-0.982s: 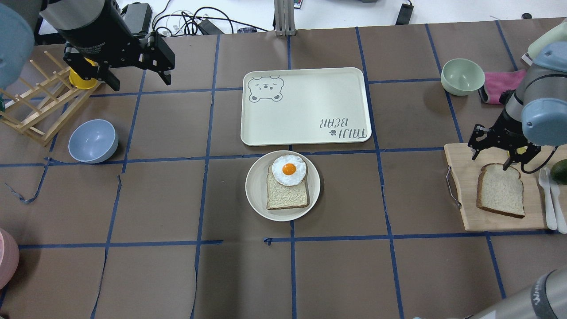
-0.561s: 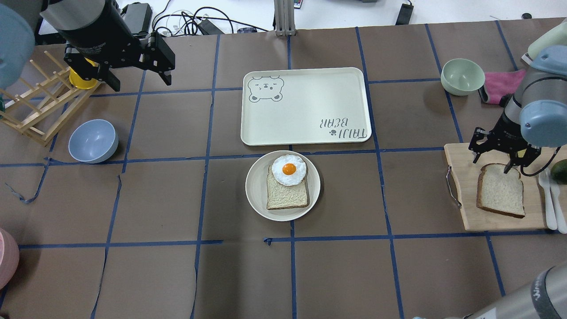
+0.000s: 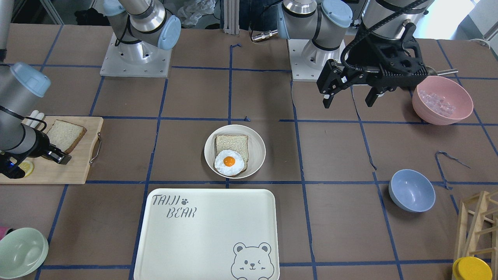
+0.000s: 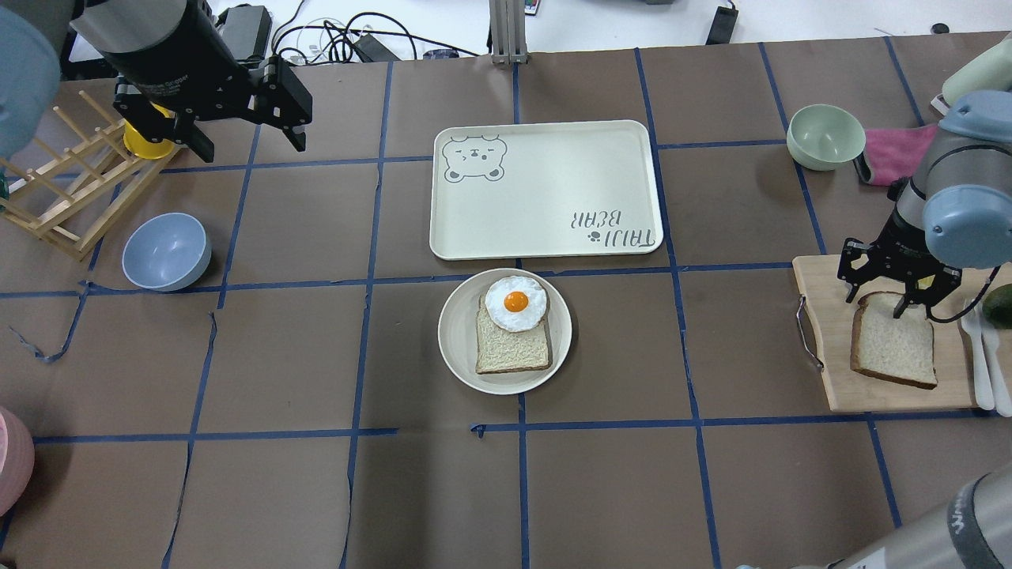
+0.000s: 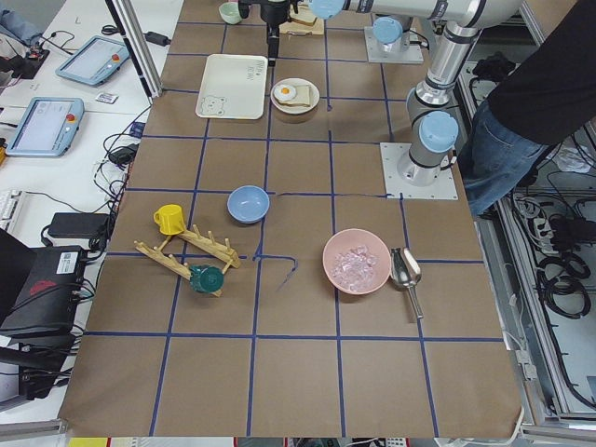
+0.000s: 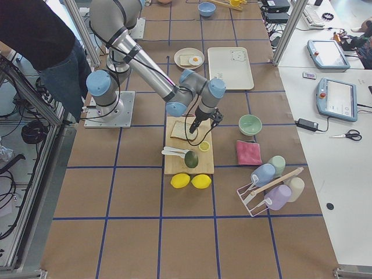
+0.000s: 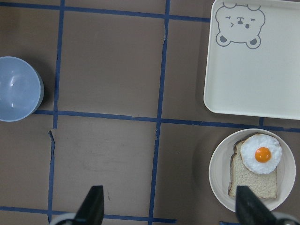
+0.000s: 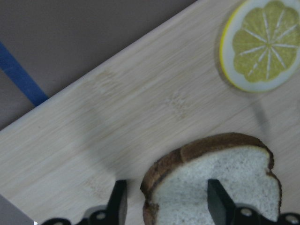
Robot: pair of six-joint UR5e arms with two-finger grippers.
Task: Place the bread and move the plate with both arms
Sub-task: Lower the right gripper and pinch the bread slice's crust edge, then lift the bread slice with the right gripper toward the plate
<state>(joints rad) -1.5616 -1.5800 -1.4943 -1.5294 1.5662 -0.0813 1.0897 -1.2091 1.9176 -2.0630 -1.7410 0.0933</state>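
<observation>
The egg on the plate is to be topped with the bread slice. My right gripper will next pick up the slice by its crust at the side.
The bread, a speckled slice with a dark crust, lies on a wooden cutting board at the right; it also shows in the front view. My right gripper is open over its rounded end. In the right wrist view one finger is just outside the crust and the other is above the bread's face. The plate sits at mid-table and holds a paler slice with a fried egg. My left gripper is open and empty, high at the far left.
A cream bear tray lies just beyond the plate. A blue bowl and a wooden rack stand at the left. A green bowl is at the far right. A lemon slice and white cutlery lie by the bread.
My right gripper has moved toward the near side of the board and now stands over the bread's rounded end, still open. The left arm, plate and bread have not moved.
</observation>
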